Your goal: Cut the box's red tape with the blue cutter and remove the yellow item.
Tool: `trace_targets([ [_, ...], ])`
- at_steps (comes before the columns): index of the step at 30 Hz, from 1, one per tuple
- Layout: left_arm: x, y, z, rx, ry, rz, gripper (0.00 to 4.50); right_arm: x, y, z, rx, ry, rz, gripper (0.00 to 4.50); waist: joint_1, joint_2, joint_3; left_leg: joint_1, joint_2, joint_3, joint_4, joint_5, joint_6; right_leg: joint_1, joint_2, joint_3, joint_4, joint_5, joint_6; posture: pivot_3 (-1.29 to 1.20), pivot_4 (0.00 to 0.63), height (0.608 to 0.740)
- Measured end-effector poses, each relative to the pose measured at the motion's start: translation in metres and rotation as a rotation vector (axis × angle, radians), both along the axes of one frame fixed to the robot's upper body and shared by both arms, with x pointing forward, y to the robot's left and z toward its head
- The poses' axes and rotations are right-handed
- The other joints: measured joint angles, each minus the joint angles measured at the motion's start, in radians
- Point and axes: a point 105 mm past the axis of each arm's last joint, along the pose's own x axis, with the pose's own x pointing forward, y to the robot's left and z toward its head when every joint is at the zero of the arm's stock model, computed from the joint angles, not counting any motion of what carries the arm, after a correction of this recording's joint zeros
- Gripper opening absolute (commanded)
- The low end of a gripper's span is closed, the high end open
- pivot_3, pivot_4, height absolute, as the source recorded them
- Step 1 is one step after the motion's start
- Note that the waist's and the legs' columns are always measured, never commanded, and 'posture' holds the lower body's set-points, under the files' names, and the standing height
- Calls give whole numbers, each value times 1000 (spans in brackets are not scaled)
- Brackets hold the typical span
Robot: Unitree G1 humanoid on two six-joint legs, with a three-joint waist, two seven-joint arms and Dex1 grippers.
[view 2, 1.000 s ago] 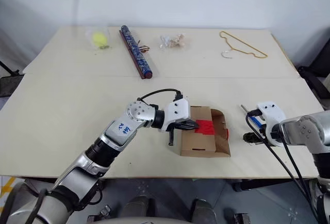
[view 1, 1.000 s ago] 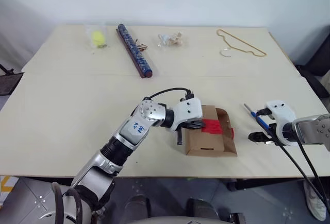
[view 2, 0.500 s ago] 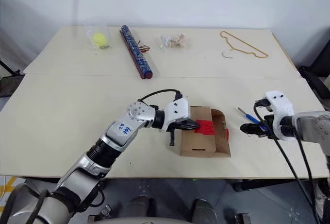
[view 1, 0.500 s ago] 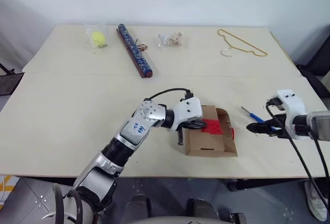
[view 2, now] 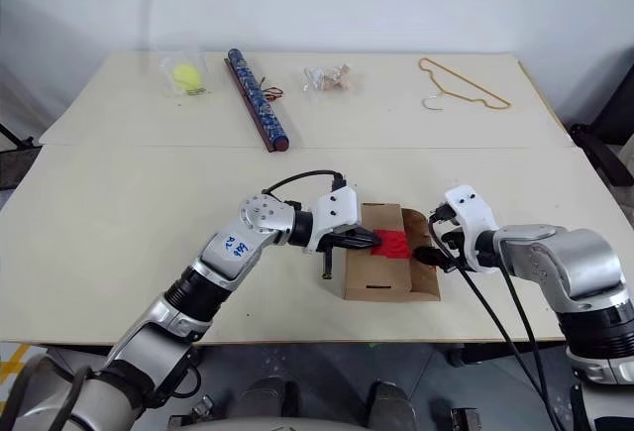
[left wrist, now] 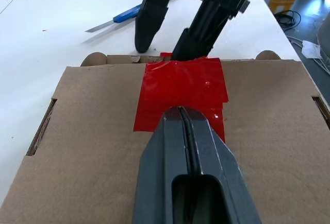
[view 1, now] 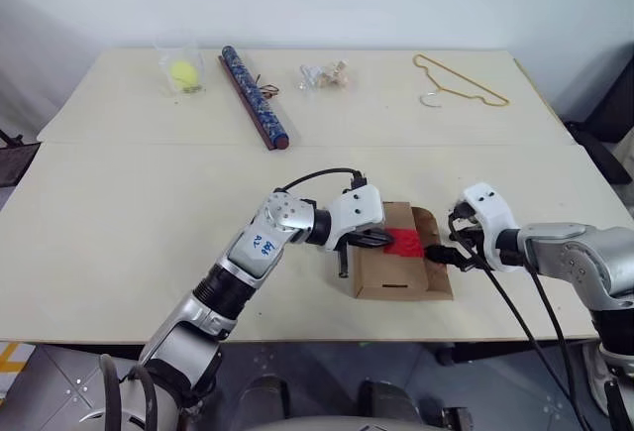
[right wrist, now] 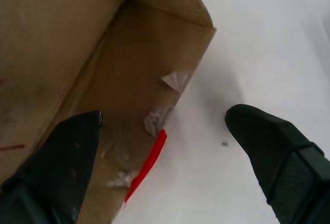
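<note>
The yellow item is still covered in the box. My right gripper should next grab the box's side flap by its taped edge point(right wrist: 155, 147), to open the box and uncover the item.
The brown box point(view 1: 396, 280) sits near the table's front edge, with the red tape point(view 1: 406, 244) across its top and a side flap open on the right. My left gripper point(view 1: 381, 241) is shut, its tips resting on the red tape point(left wrist: 180, 85). My right gripper point(view 1: 443, 253) is open at the box's right flap. In the right wrist view one of its fingers point(right wrist: 56, 172) is over the cardboard and the other over the table. The blue cutter point(left wrist: 126, 14) lies on the table behind the right gripper point(left wrist: 161, 49). The yellow item is hidden inside the box.
Along the far side lie a yellow-green ball in a clear bag point(view 1: 182, 72), a long dark patterned tube point(view 1: 255, 97), a small clear packet point(view 1: 325, 75) and a yellow wire hanger point(view 1: 461, 82). The box stands close to the table's front edge.
My right gripper has swung left, away from the blue cutter, up to the box's right flap, staying open. The left gripper has stayed shut on the tape.
</note>
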Motion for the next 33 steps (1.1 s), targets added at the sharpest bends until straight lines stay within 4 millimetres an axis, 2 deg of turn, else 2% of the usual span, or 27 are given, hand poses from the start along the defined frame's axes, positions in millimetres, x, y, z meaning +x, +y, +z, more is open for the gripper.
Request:
trace_targets([
  [6, 1, 1, -1, 1, 3, 5, 0, 5, 3, -1, -191, -120, 124, 4384, -4, -2, -1, 0, 0, 0, 0, 0, 0, 1, 0, 0, -1, 0, 0, 0, 150, 740],
  [9, 1, 1, -1, 2, 3, 7, 0, 8, 1, 0, -226, -164, 134, 4384, -5, -3, -2, 0, 0, 0, 1, 0, 0, 2, 0, 0, -2, 0, 0, 0, 150, 740],
  [11, 1, 1, -1, 3, 3, 7, 0, 9, -3, -1, -152, -148, 77, 4384, -5, -4, -1, 0, 0, 0, 1, 0, 0, 2, 0, -1, -2, 0, 0, 0, 150, 740],
  [14, 2, 2, 0, 7, -3, 4, 0, 9, -14, 0, 98, -29, -72, 4384, -6, -3, 0, 0, 0, 0, 1, 0, 0, 1, -1, -1, 0, 0, 0, 0, 150, 740],
  [16, 1, 2, 1, 9, -10, -6, 0, 5, -22, 9, 247, 50, -131, 4384, -7, 1, 2, 0, 1, 0, 1, 0, 0, 0, -1, -1, 1, 0, 0, 0, 150, 740],
  [19, 1, 4, 2, 14, -17, -18, 0, -3, -27, 22, 396, 154, -152, 4384, -10, 2, 1, 0, 1, -1, -2, 0, 0, 0, 0, -3, 1, 0, 0, 0, 150, 740],
  [21, 1, 5, 3, 15, -20, -24, 0, -8, -27, 24, 465, 226, -154, 4384, -12, 2, 1, 1, 1, -1, -3, 0, 0, 0, 0, -3, 1, 0, 0, 0, 150, 740],
  [26, 1, 5, 3, 15, -24, -30, 0, -15, -18, 11, 527, 362, -134, 4384, -13, 2, 2, 0, 1, 0, -4, 0, 0, -1, 0, -3, 1, 0, 0, 0, 150, 740],
  [33, 3, 8, 2, 13, -22, -21, 0, -2, -6, 9, 530, 353, -61, 4384, -19, 1, 1, 1, 1, 0, -3, 1, -2, -1, 0, -3, 1, 1, 1, 0, 150, 740],
])
